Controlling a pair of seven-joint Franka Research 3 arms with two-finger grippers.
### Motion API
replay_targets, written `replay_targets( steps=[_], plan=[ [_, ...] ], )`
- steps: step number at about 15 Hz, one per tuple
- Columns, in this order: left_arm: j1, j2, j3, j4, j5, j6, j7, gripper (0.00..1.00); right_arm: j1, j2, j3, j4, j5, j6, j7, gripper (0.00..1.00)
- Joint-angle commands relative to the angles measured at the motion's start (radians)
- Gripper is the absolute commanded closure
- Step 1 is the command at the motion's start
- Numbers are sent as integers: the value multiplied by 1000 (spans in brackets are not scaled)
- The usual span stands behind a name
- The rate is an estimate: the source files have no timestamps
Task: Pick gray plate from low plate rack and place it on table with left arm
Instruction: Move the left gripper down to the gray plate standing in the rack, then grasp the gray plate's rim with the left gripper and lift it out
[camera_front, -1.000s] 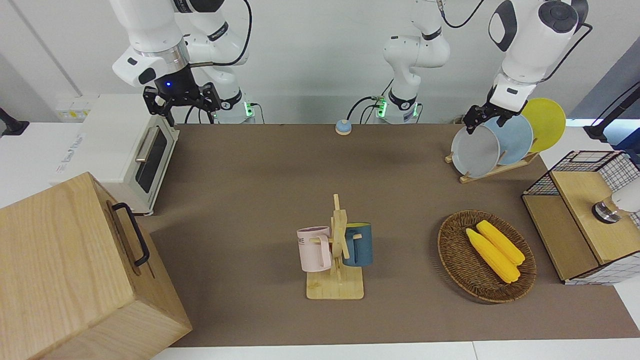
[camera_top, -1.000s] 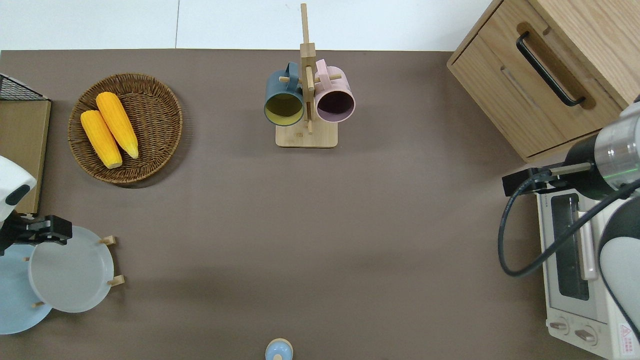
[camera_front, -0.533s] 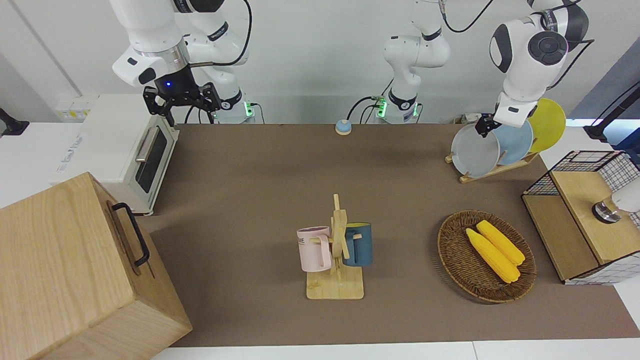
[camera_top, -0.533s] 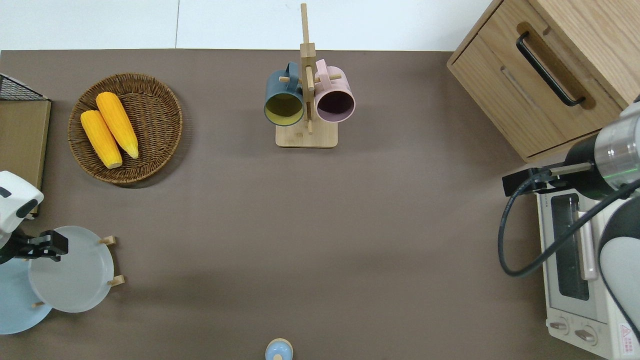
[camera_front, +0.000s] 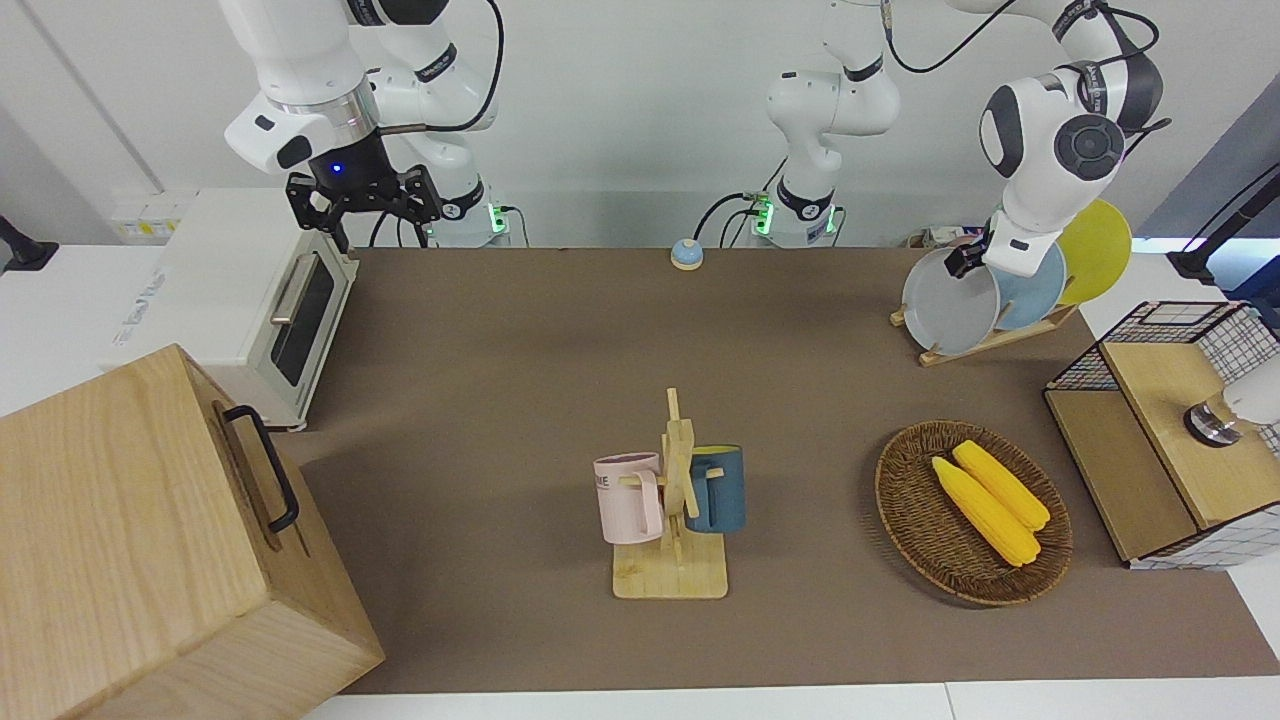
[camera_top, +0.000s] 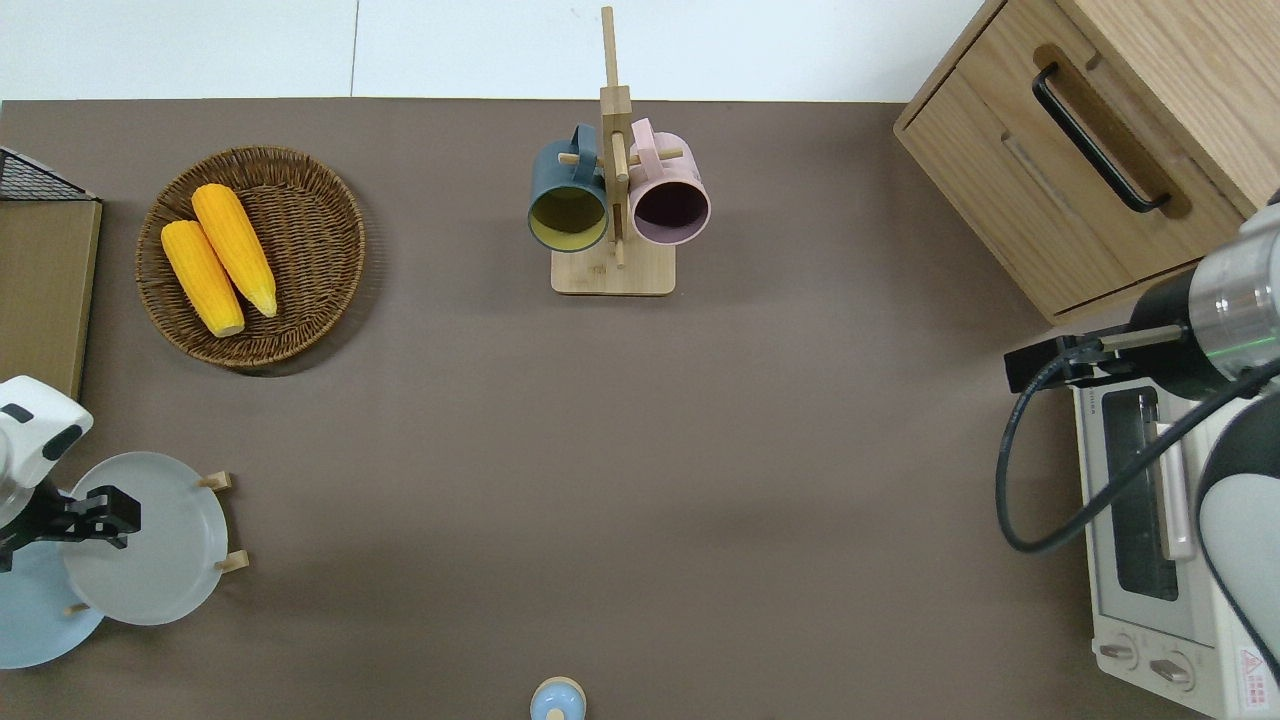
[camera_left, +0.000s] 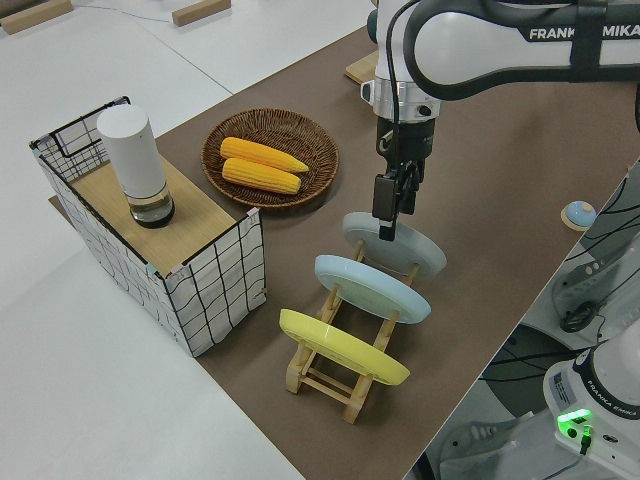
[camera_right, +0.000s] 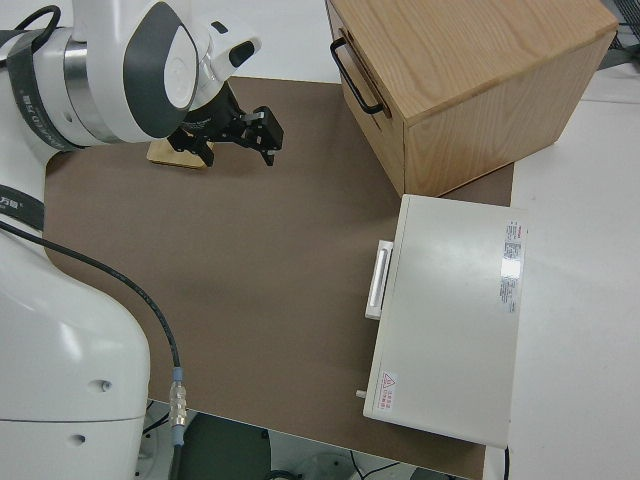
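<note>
My left gripper is to grab the gray plate by its top rim (camera_front: 963, 254) next, because the rack's wooden bars and the light-blue plate (camera_front: 1034, 292) crowd the gray plate's lower part.
The gray plate (camera_front: 945, 305) (camera_top: 160, 560) (camera_left: 400, 245) stands upright in the low plate rack (camera_front: 985, 343) (camera_left: 330, 375), in the slot at the rack's end toward the right arm. My left gripper (camera_front: 965, 262) (camera_top: 95, 515) (camera_left: 385, 225) is open and points down at the plate's top rim, with the rim between its fingers. The plate rests in the rack near the left arm's end of the table (camera_front: 560, 360). The right gripper (camera_front: 362, 205) (camera_right: 240, 135) is open and parked.
A light-blue plate (camera_front: 1035, 290) and a yellow plate (camera_front: 1100, 245) fill the rack's other slots. A basket with two corn cobs (camera_front: 975, 510), a mug stand (camera_front: 672, 500), a wire crate (camera_front: 1170, 430), a wooden cabinet (camera_front: 150, 540), a toaster oven (camera_front: 250, 300) and a small bell (camera_front: 686, 254) stand around.
My left gripper has come down and drawn in over the gray plate until its fingers reach the top rim. The plate has stayed in the rack. The right arm has not moved.
</note>
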Motion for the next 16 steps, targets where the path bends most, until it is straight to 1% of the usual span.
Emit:
replay_targets(
  steps=[1,2,3,4,5,7,9,11,13,16],
  plan=[
    [1,-9,15,-51,13,57,-10,365,-19,-1,17,9,-2,-14,13,17],
    [0,-3,13,-48,13,57,-11,574,-19,-1,17,9,-2,-14,13,17],
    [-2,0,13,-45,13,57,-10,706,-19,-1,17,9,-2,-14,13,17],
    [-2,3,12,-39,12,57,-10,871,-20,-3,17,9,-2,-14,13,17],
    [-2,5,9,-37,12,55,-10,970,-20,-1,17,9,-2,-14,13,17],
    [-3,3,4,-34,12,52,-12,980,-19,-3,17,9,-2,-13,13,17],
    [-5,3,2,-16,12,43,-12,1000,-19,-1,17,9,-2,-14,13,17],
    [-5,3,2,7,13,31,-12,1000,-19,-1,17,9,-2,-14,13,17],
    [-6,3,2,59,15,-4,-10,1000,-20,-1,17,9,-2,-13,13,17],
    [-10,-1,-4,105,13,-58,-10,1000,-19,-3,16,9,-2,-14,13,17]
  ],
)
